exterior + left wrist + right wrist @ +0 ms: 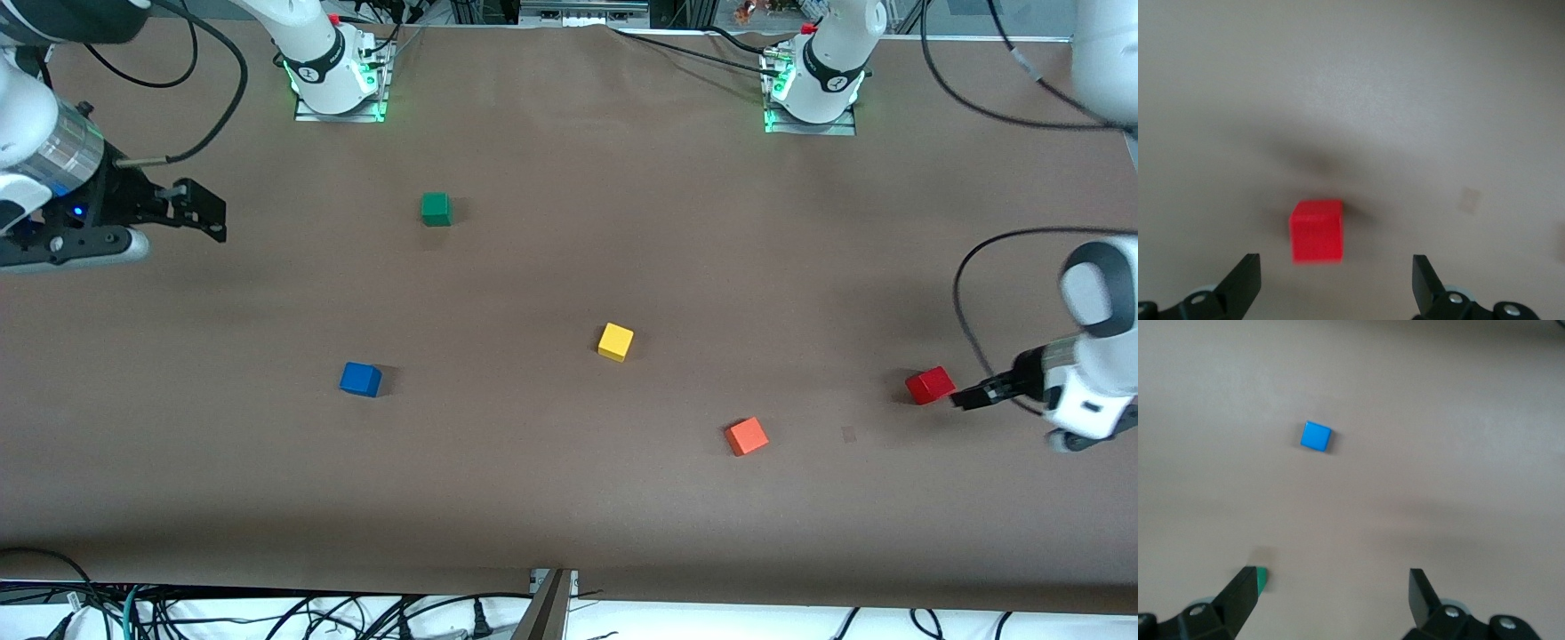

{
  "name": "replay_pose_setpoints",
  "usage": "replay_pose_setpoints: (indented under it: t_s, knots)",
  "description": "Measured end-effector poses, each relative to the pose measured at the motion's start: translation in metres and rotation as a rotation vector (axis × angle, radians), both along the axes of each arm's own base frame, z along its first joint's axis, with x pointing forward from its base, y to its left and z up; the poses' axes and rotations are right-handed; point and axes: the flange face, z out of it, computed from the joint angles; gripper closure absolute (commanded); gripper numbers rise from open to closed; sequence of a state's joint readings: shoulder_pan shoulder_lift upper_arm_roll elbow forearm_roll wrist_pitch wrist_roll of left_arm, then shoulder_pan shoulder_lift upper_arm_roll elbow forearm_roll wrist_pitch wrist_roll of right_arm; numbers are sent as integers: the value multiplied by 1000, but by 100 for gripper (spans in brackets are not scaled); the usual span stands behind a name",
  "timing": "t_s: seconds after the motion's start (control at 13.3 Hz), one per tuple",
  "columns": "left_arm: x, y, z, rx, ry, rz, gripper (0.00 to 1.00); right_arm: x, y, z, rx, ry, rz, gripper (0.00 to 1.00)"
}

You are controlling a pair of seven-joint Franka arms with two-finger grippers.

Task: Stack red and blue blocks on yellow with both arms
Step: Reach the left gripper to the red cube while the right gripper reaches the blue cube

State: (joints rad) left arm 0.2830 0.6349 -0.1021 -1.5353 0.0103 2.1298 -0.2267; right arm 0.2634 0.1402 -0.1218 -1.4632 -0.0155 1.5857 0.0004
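Observation:
The blue block (360, 379) needs to be stacked on the yellow cube (615, 341), so my right gripper needs to grab the block next by its opposite sides.
The red block (930, 385) rests on the table near the left arm's end. My left gripper (965, 397) is low beside it and open; in the left wrist view the red block (1317, 231) lies just ahead of the gripper (1337, 280), not between the fingers. The blue block (360, 379) sits toward the right arm's end. My right gripper (206, 213) hangs open and empty over that end of the table, apart from the blue block (1316, 436), which its wrist view (1335, 593) shows well ahead. The yellow cube (615, 341) stands alone mid-table.
An orange cube (747, 436) lies between the yellow cube and the red block, nearer the front camera. A green cube (436, 209) sits closer to the bases; in the right wrist view the green cube (1261, 579) is partly hidden by a finger. Brown table cover (569, 498) all around.

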Motion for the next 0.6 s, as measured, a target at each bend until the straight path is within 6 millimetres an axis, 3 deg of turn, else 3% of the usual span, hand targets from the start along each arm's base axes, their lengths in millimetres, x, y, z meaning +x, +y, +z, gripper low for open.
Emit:
replay_pose_setpoints:
  t_s: [0.08, 0.23, 0.38, 0.6]
  knots:
    - [-5, -1, -25, 1, -12, 7, 0, 8, 2, -13, -7, 5, 1, 0]
    - [-18, 0, -52, 3, -22, 18, 0, 27, 3, -58, -45, 58, 2, 0]
    - [-27, 4, -61, 1, -12, 27, 0, 45, 5, -115, -36, 130, -9, 0]
    - [-35, 9, -69, -2, 5, 36, 0, 66, 20, -170, 92, 146, -49, 0]
